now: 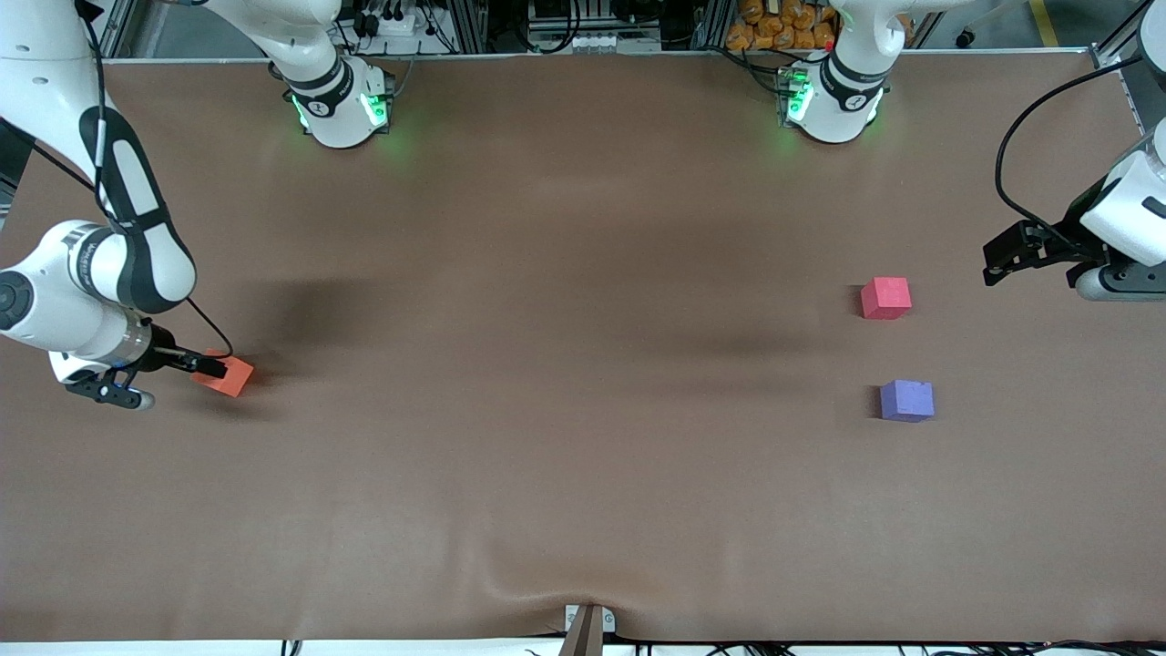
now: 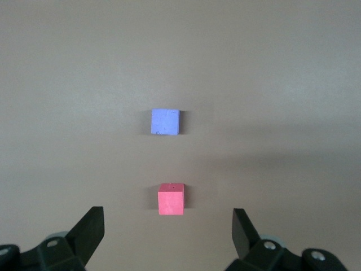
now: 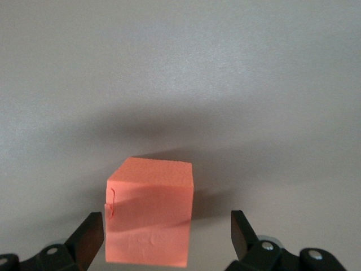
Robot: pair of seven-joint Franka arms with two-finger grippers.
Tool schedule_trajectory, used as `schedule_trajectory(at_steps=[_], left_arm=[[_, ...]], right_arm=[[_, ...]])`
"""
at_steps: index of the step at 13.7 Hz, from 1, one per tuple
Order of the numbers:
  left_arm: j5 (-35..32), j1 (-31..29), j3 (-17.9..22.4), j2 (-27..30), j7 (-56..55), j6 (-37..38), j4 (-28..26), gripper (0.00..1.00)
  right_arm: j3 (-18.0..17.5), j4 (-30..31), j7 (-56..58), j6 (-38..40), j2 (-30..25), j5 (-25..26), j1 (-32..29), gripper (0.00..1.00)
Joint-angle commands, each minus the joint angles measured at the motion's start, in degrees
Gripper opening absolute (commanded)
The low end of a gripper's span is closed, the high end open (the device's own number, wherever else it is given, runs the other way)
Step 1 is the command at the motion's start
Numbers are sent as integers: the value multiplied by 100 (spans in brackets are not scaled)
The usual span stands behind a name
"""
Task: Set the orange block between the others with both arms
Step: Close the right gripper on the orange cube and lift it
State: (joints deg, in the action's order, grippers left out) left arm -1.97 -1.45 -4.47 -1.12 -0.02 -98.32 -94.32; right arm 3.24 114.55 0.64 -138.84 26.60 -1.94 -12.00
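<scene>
I need to bring the orange block (image 1: 232, 376) between the pinkish-red cube and the purple cube. My right gripper should grab it by its two opposite sides next.
The orange block (image 1: 232, 376) lies on the brown table toward the right arm's end. My right gripper (image 1: 211, 367) is down at it, open. In the right wrist view the orange block (image 3: 149, 217) stands between the two black fingers of the right gripper (image 3: 167, 226), with a gap on one side. The pinkish-red cube (image 1: 885, 298) and the purple cube (image 1: 906, 400) sit toward the left arm's end, the purple one nearer the front camera. My left gripper (image 1: 995, 262) hangs open beside them. Its wrist view shows the left gripper (image 2: 167, 221) empty, with the pinkish-red cube (image 2: 171, 199) and the purple cube (image 2: 165, 121) ahead.
A brown mat (image 1: 565, 364) covers the whole table, with a wrinkle at its front edge (image 1: 547, 583) above a small bracket (image 1: 588, 627). The two green-lit arm bases (image 1: 342, 105) (image 1: 833, 100) stand along the back edge. A gap of bare mat separates the two cubes.
</scene>
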Motion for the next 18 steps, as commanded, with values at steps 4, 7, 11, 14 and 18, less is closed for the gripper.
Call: schedule_trajectory(at_steps=[4, 7, 11, 14, 18], left_arm=[[109, -31, -10, 6, 204, 180, 45, 100], [118, -4, -10, 6, 178, 278, 54, 100], [118, -13, -10, -11, 169, 278, 80, 100], [118, -39, -1, -55, 204, 278, 98, 100], [118, 13, -10, -73, 143, 278, 107, 100]], right_arm=[[1, -161, -29, -240, 398, -166, 102, 100], [1, -170, 15, -319, 504, -157, 128, 100], [1, -170, 102, -275, 496, -157, 172, 5], [1, -170, 496, -196, 443, -157, 172, 0], [-191, -528, 1087, 583, 197, -157, 225, 0]])
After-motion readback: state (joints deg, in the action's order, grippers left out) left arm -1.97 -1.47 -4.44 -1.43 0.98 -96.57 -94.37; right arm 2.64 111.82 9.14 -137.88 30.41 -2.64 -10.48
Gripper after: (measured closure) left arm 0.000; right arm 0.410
